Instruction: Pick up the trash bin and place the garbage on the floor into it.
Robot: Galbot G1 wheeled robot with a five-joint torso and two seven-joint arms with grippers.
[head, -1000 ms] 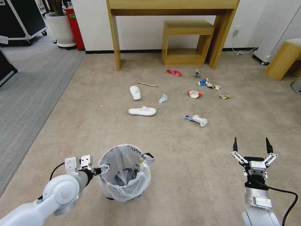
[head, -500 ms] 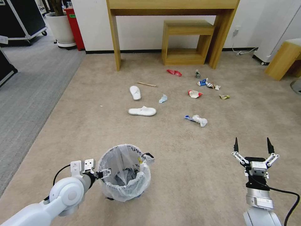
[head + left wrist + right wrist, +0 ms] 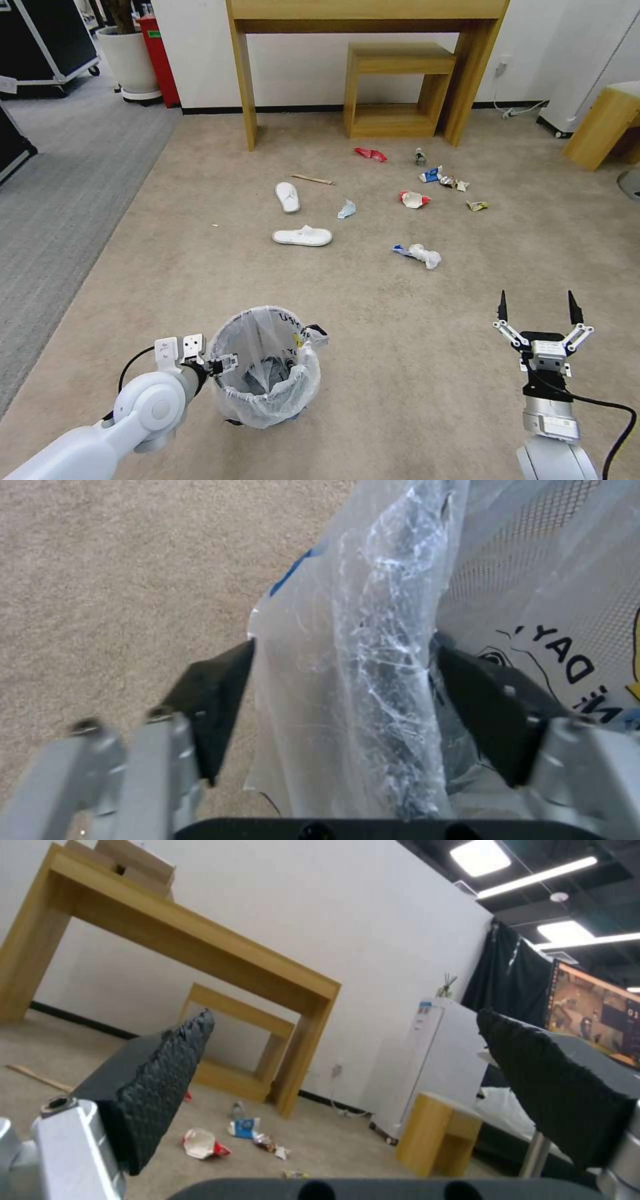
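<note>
The trash bin's round body is much wider than my fingers, so my left gripper should take hold of the trash bin by its thin bagged rim.
The trash bin [image 3: 265, 395], lined with a clear crinkled bag, stands on the carpet close in front of me. My left gripper [image 3: 223, 365] is at its left rim. In the left wrist view my left gripper [image 3: 344, 641] is open, one finger on each side of the bag-covered rim [image 3: 400, 680]. The garbage lies farther off: two white slippers [image 3: 303, 236], a wooden stick [image 3: 312, 179], a red wrapper [image 3: 370, 154], a small bottle [image 3: 420, 157], a blue-white packet [image 3: 431, 175], a red-white cup [image 3: 413, 199] and a tissue [image 3: 424, 254]. My right gripper [image 3: 537, 300] hangs open at the lower right, holding nothing.
A tall wooden table [image 3: 367, 13] with a low wooden shelf [image 3: 397, 87] under it stands against the far wall. A wooden stool [image 3: 603, 123] is at the right, a white planter [image 3: 130, 63] and black case at the far left. Bare carpet lies between bin and litter.
My left arm has moved right, bringing its gripper in over the bin's left rim. The right gripper has barely shifted. The litter has not moved.
</note>
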